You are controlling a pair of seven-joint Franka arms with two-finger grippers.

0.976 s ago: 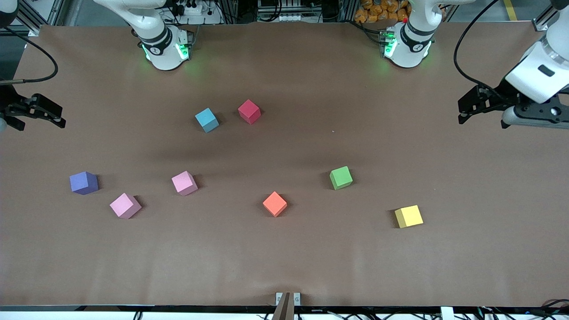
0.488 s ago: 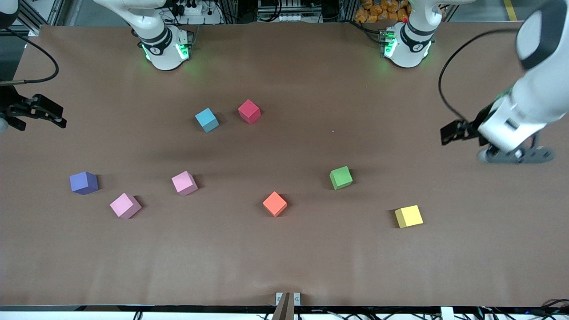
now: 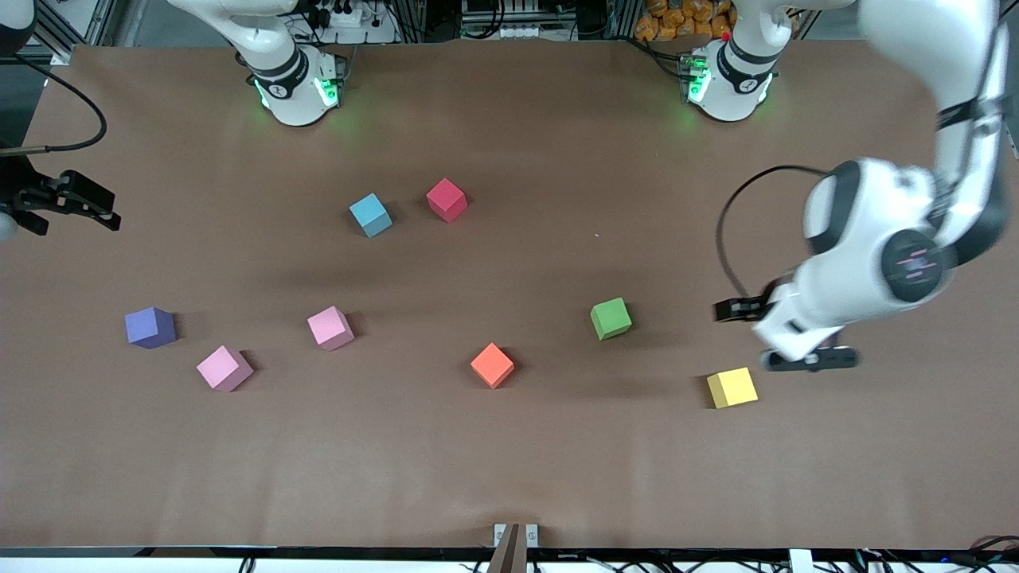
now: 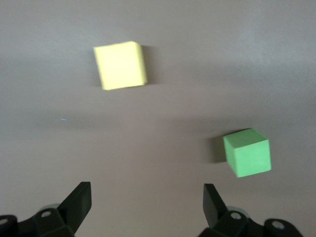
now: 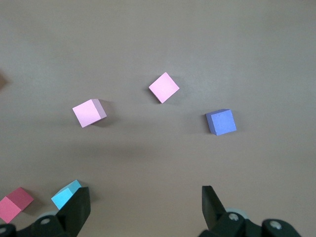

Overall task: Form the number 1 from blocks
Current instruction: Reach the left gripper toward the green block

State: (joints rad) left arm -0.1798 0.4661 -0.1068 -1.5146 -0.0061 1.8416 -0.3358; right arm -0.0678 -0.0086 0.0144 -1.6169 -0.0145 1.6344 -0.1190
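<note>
Next, my left gripper takes hold of the green cube (image 4: 247, 152) by its opposite sides to start the number 1.
Eight cubes lie apart on the brown table (image 3: 509, 461): light blue (image 3: 370, 215) beside red (image 3: 446, 199), purple (image 3: 150, 327), two pink (image 3: 330, 328) (image 3: 224, 368), orange (image 3: 492, 365), green (image 3: 611, 318), yellow (image 3: 732, 387). My left gripper (image 3: 731, 309) hangs open and empty over bare table between green and yellow. Its wrist view shows the gripper (image 4: 147, 197), the yellow cube (image 4: 120, 65) and the green cube (image 4: 247, 152). My right gripper (image 3: 99, 213) waits open at the right arm's end; its wrist view shows the gripper (image 5: 145, 200), both pink cubes (image 5: 89, 112) (image 5: 164, 87) and the purple one (image 5: 220, 122).
Both arm bases (image 3: 294, 87) (image 3: 728, 83) stand at the table's edge farthest from the front camera. The left arm's white forearm (image 3: 868, 263) hangs over the table's left-arm end. A small bracket (image 3: 515, 535) sits at the near edge.
The left arm has swung in from its end of the table, and its gripper now hangs close to the yellow and green cubes. The right arm and all cubes have stayed put.
</note>
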